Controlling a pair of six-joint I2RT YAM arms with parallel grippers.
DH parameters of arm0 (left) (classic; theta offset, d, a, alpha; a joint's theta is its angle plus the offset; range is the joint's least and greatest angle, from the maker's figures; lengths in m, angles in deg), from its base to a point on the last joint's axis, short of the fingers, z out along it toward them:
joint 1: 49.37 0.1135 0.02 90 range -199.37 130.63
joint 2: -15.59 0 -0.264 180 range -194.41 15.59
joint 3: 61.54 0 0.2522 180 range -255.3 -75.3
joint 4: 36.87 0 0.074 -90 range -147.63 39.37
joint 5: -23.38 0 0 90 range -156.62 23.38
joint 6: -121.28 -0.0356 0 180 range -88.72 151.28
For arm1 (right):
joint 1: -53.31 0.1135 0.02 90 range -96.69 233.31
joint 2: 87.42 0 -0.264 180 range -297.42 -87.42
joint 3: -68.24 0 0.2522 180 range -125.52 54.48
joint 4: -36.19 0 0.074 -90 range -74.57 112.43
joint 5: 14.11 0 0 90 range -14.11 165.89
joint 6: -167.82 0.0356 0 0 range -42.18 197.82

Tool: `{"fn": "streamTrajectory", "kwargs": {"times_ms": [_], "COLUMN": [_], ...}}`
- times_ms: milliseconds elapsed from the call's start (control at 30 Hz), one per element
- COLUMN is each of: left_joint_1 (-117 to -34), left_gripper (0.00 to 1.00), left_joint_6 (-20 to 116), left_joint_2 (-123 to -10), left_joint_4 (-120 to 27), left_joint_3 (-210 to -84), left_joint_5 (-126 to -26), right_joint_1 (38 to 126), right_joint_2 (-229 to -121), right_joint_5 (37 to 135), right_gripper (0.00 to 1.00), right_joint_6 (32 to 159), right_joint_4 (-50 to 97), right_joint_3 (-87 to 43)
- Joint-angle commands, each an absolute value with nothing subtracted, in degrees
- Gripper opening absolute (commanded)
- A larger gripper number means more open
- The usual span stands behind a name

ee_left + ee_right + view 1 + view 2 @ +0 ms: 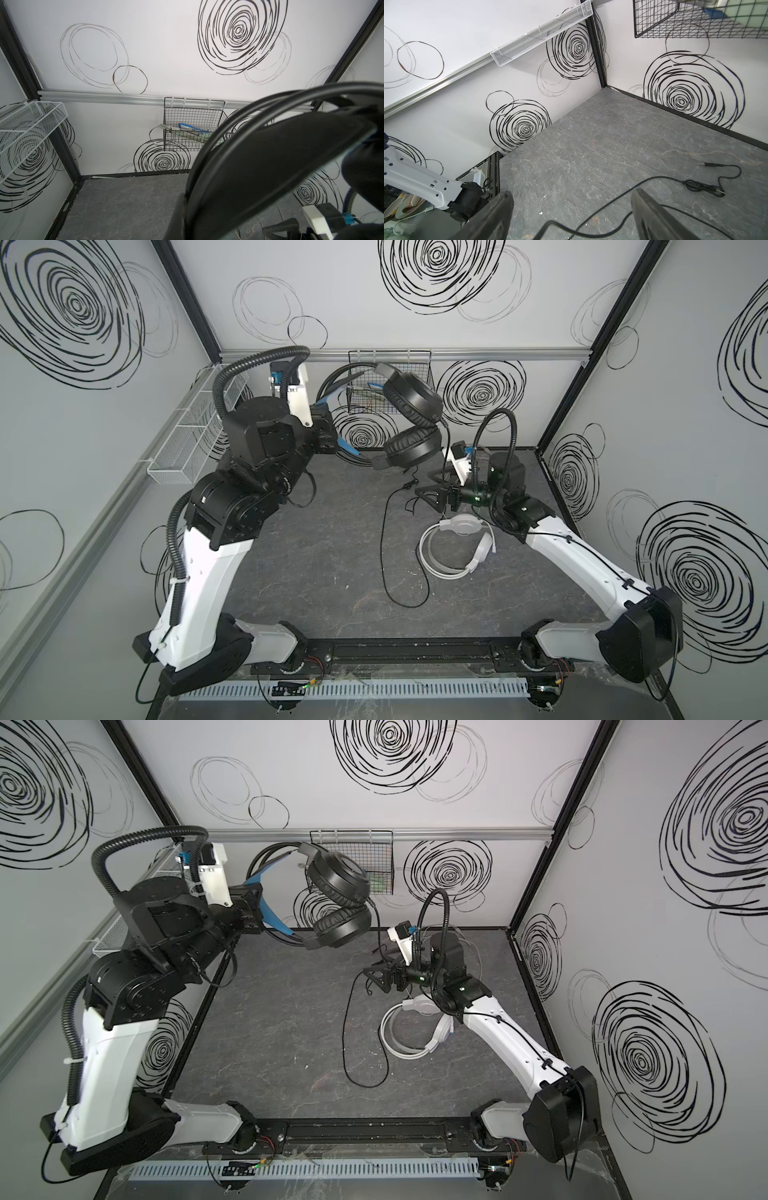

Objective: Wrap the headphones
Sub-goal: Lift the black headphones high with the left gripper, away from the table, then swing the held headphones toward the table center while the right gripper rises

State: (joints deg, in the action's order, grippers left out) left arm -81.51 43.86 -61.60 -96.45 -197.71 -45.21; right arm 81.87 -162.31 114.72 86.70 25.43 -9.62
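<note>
I should next take hold of the black cable mid-run near the ear cup [412, 445] with my right gripper to wrap the headphones, and leave the plug end free.
The black headphones [411, 406] hang in the air at the back, both ear cups stacked and the blue-lined headband [344, 444] pointing left. My left gripper [334, 435] is shut on that headband [270, 166], which covers the lower right of the left wrist view. Their thin black cable [386, 556] drops from the upper cup and loops across the table. My right gripper [422, 493] hovers low over the table, open, with the cable [591, 216] running between its fingers [496, 214] untouched. The cable's plug end [708, 165] lies on the table beyond. The white headphones [457, 547] lie flat beside the right arm.
A black wire basket [390, 381] hangs on the back wall just behind the raised headphones. A white mesh shelf [195, 423] runs along the left wall. A slotted cable duct [353, 689] lines the front edge past the arm bases.
</note>
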Motion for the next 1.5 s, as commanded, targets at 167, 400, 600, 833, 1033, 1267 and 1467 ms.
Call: {"fn": "streamTrajectory", "kwargs": {"times_ms": [167, 400, 600, 833, 1033, 1267, 1467], "left_joint_1": [-80.94, -77.54, -76.59, -75.61, -73.77, -69.9, -67.34], "left_gripper": [0.0, 0.0, 0.0, 0.0, 0.0, 0.0, 0.0], "left_joint_6": [50.17, 53.98, 59.82, 62.42, 63.8, 65.62, 66.79], "left_joint_2": [-61.15, -60.75, -60.56, -60.75, -60.55, -59.73, -58.21], "left_joint_4": [-89.3, -87.47, -84.92, -82.6, -82.7, -82.93, -82.16], "left_joint_3": [-200.81, -201.16, -199.14, -199.17, -199.58, -199.16, -195.45], "left_joint_5": [-48.73, -53.19, -57.37, -60.64, -62.82, -65.19, -65.53], "right_joint_1": [82.1, 82.33, 83.51, 84.35, 84.43, 84.52, 84.33], "right_joint_2": [-162.44, -162.57, -163.01, -164.38, -166.29, -166.28, -165.26], "right_joint_5": [115.73, 115.77, 116.19, 115.9, 113.97, 112.8, 109.96], "right_gripper": [0.86, 0.83, 0.8, 0.77, 0.69, 0.6, 0.28], "right_joint_6": [88.78, 89.87, 92.05, 91.7, 90.23, 89.4, 87.04], "right_joint_4": [28.22, 29.79, 32.15, 33.74, 33.86, 33.86, 29.62], "right_joint_3": [-12.91, -10.42, -7.55, -4.49, -3.66, 0.6, -0.48]}}
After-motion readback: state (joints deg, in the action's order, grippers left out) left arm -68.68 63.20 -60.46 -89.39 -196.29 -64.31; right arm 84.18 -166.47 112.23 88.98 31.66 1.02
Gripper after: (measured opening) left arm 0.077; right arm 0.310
